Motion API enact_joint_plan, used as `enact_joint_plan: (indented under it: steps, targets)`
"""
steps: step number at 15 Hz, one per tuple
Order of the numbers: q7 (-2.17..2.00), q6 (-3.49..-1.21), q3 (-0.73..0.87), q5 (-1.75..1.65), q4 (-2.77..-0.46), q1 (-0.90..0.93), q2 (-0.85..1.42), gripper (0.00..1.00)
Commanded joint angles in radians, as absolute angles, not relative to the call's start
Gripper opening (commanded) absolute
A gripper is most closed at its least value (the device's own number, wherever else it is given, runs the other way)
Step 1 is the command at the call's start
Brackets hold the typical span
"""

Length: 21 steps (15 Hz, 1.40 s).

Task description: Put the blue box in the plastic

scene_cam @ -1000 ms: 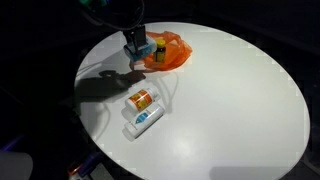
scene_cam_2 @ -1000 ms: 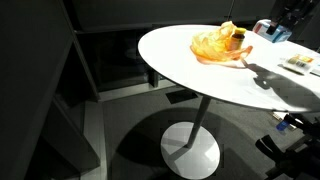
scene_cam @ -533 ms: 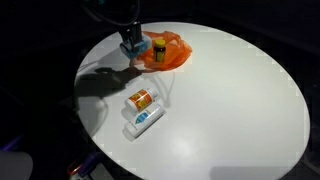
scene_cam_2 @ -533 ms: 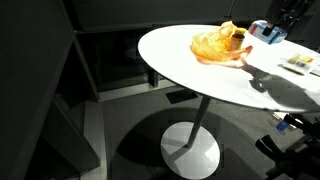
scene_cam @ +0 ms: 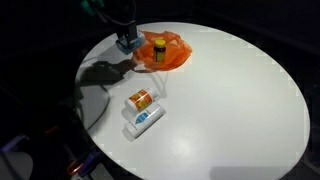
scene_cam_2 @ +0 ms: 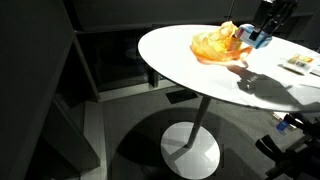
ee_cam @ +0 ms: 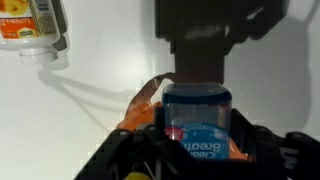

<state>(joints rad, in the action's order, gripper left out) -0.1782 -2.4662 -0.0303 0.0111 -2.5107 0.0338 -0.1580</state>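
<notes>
My gripper should keep hold of the blue box and move about 8 cm outward and about 4 cm down first, until the box is inside the orange bag. The box hangs at the bag's edge, so if I opened now, it would fall beside the bag.
My gripper [scene_cam: 128, 40] is shut on the blue box [scene_cam: 128, 44] and holds it above the white table, at the left edge of the orange plastic bag [scene_cam: 165, 52]. In the wrist view the blue box [ee_cam: 196, 120] sits between the black fingers [ee_cam: 262, 145], with the orange plastic [ee_cam: 145, 100] just beneath and to the left. In an exterior view the box [scene_cam_2: 257, 38] hangs next to the bag [scene_cam_2: 216, 44]. A yellow-lidded item [scene_cam: 158, 46] lies inside the bag.
Two bottles lie on the round white table [scene_cam: 230, 100]: an orange-labelled one [scene_cam: 141, 100] and a white one with a blue label [scene_cam: 145, 119]. One bottle shows in the wrist view [ee_cam: 30, 25] at top left. The table edge drops to a dark floor.
My gripper has lifted the blue box and carried it toward the far edge of the table, closer to the orange plastic bag. The bottles have not moved.
</notes>
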Motion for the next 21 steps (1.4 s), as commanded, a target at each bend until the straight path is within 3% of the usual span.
enact_joint_plan:
  steps: [1,18,19,20,21]
  targets:
    - [-0.115,-2.486,-0.025,0.059,-2.444,0.036,-0.077,0.40]
    - [-0.094,-2.422,-0.008,0.100,-2.188,0.013,0.175,0.40]
    - [-0.095,-2.419,-0.005,0.098,-2.183,0.013,0.180,0.56]
    - [-0.098,-2.416,-0.002,0.093,-2.180,0.014,0.182,0.90]
    - [-0.097,-2.412,-0.001,0.092,-2.181,0.014,0.179,0.91]
